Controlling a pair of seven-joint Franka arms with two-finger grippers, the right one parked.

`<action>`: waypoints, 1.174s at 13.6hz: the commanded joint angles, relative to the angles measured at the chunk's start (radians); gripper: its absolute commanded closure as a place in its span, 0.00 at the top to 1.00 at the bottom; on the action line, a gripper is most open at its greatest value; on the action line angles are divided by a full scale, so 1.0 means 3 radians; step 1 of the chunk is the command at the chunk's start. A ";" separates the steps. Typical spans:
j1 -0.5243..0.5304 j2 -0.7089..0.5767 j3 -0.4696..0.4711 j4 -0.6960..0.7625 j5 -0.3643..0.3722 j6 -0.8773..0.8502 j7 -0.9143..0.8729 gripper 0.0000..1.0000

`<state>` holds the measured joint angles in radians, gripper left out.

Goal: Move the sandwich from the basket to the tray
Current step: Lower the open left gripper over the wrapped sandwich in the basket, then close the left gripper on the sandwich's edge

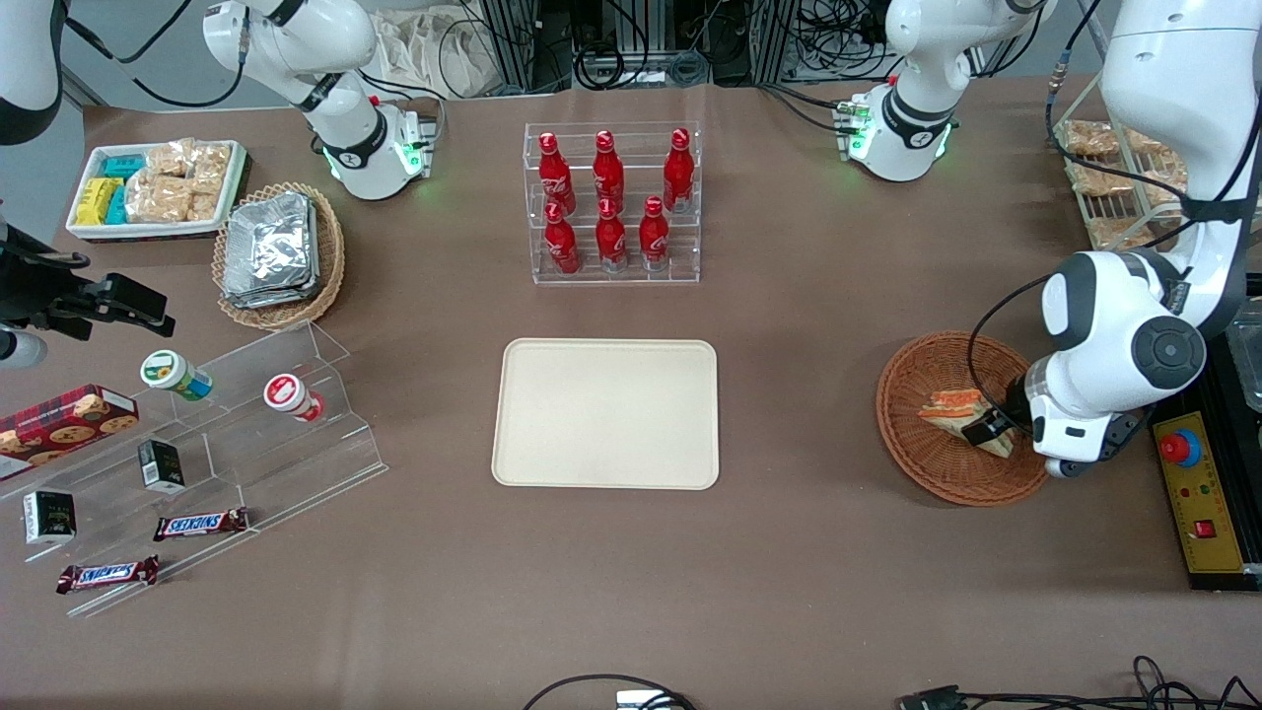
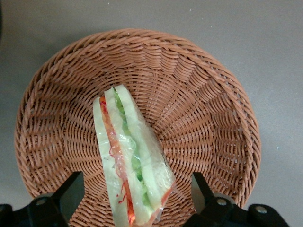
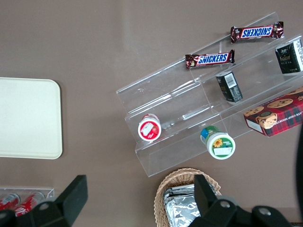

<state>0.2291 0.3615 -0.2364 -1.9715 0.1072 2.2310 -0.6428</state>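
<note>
The left gripper grabs the sandwich's wide end (image 2: 142,203) next, to place the sandwich on the cream tray.
The sandwich (image 1: 954,408) (image 2: 130,163), a plastic-wrapped wedge with orange and green filling, lies in the reddish-brown wicker basket (image 1: 922,449) (image 2: 203,109) toward the working arm's end of the table. My left gripper (image 1: 989,432) (image 2: 135,196) is lowered into the basket, open, with one finger (image 2: 71,191) on each side of the sandwich's wide end and a gap to each. The cream tray (image 1: 606,412) (image 3: 28,118) lies flat at the table's middle with nothing on it.
A clear rack of red bottles (image 1: 611,202) stands farther from the front camera than the tray. A control box with a red button (image 1: 1198,483) lies beside the basket. A snack stand (image 1: 207,434), a foil-pack basket (image 1: 279,254) and a white tray (image 1: 156,187) sit toward the parked arm's end.
</note>
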 commanded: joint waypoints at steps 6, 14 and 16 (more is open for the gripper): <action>0.0126 0.0226 -0.0010 -0.0122 -0.0020 0.0167 -0.0128 1.00; 0.0085 0.0140 -0.0040 -0.0035 0.0011 -0.0113 -0.0261 0.00; 0.0039 0.0028 -0.0066 0.0128 0.0026 -0.0430 -0.0195 0.00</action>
<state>0.2537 0.4209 -0.2506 -1.9707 0.1072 2.1953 -0.7059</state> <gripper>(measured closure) 0.581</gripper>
